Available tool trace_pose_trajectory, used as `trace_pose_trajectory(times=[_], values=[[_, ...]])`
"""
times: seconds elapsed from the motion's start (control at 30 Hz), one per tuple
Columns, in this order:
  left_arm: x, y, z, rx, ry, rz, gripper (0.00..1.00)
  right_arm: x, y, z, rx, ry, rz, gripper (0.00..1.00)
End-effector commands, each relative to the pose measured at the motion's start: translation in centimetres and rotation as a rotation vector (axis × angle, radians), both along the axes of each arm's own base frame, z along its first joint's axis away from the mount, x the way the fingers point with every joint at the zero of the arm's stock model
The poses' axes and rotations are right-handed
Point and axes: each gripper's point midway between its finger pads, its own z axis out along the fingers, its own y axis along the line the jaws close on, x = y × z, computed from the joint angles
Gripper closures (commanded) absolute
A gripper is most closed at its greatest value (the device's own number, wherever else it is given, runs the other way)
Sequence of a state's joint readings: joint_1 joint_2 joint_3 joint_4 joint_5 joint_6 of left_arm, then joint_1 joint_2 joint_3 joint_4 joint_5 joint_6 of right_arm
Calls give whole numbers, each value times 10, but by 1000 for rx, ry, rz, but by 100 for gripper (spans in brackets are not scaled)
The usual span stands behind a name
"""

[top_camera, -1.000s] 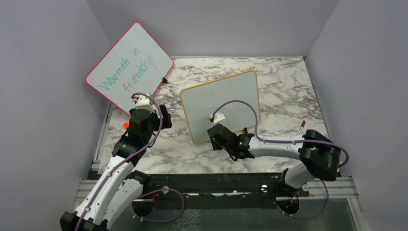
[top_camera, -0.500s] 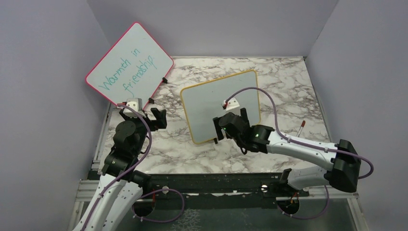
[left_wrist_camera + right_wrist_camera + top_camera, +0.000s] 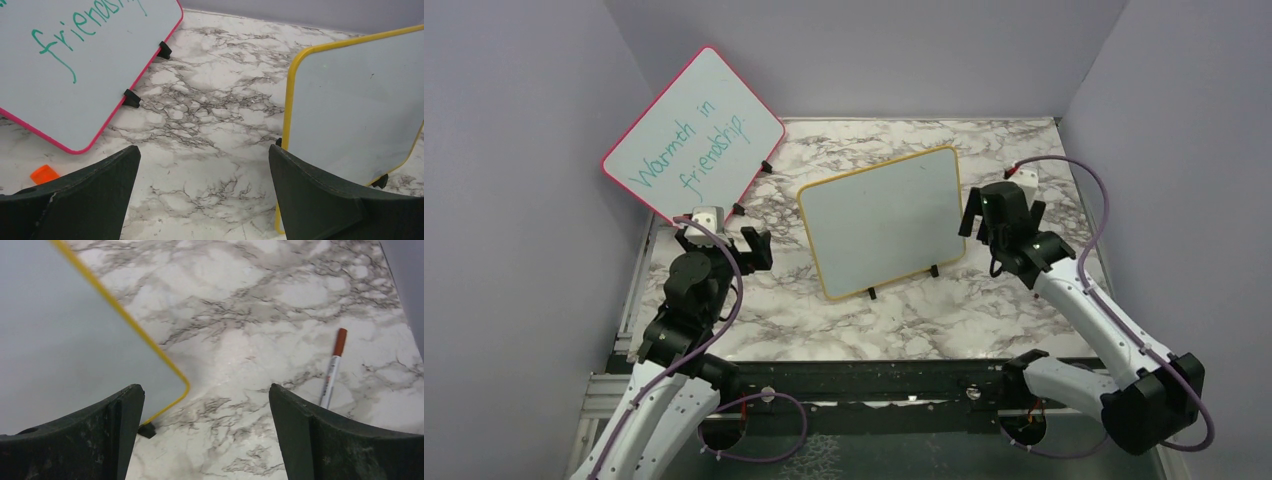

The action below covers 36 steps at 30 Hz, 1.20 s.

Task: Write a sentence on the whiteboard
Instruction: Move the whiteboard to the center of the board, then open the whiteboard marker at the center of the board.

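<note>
I need to reach the marker with my right gripper and grab its white body (image 3: 330,381), so the marker's red-brown cap stays free for my left gripper to grab.
The whiteboard (image 3: 884,220) with the yellow-tan frame stands tilted on two black feet mid-table. Its face (image 3: 360,110) is bare; no sentence shows on it. My right gripper (image 3: 1002,225) hangs open and empty just right of the board's right edge. In the right wrist view, the board's lower right corner (image 3: 60,340) lies at the left of my right gripper (image 3: 206,430). A marker (image 3: 332,370) with a red-brown cap lies on the table right of that corner. My left gripper (image 3: 724,242) stands open and empty left of the board, over bare marble (image 3: 205,190).
A pink-framed board (image 3: 694,135) with teal writing leans at the back left, its black feet on the marble table (image 3: 904,320). A small orange piece (image 3: 44,174) lies by its lower edge. Grey walls close in the left, back and right sides.
My right arm swung from in front of the whiteboard's lower edge out to its right side, and its jaws opened wide. My left arm drew back a little, then held still.
</note>
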<state>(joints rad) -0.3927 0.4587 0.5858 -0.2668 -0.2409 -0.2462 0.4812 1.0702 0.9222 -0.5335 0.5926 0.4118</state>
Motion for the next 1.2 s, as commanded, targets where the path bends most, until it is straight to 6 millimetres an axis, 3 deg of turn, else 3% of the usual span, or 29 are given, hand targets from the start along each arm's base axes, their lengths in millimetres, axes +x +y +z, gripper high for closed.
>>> trace_pose_trajectory(times=[0.0, 0.13, 0.37, 0.7, 0.8, 0.9, 1.03, 1.17], values=[[0, 3, 0, 7, -4, 29, 1, -3, -37, -37, 22, 137, -76, 0], [0, -2, -3, 9, 3, 10, 1, -1, -73, -60, 64, 201, -215, 4], [1, -3, -9, 41, 18, 17, 1, -5, -124, -94, 138, 280, -403, 0], [1, -1, -11, 53, 32, 41, 1, -20, -187, -127, 242, 314, -595, 0], [0, -1, -10, 44, 28, 46, 1, -19, -194, -139, 260, 326, -612, 2], [1, 3, -9, 37, 25, 67, 1, -13, -189, -151, 308, 332, -606, 21], [1, 3, -7, 33, 22, 74, 1, -9, -184, -164, 346, 353, -598, 25], [3, 2, -8, 36, 26, 73, 1, -14, -181, -175, 355, 402, -599, 41]])
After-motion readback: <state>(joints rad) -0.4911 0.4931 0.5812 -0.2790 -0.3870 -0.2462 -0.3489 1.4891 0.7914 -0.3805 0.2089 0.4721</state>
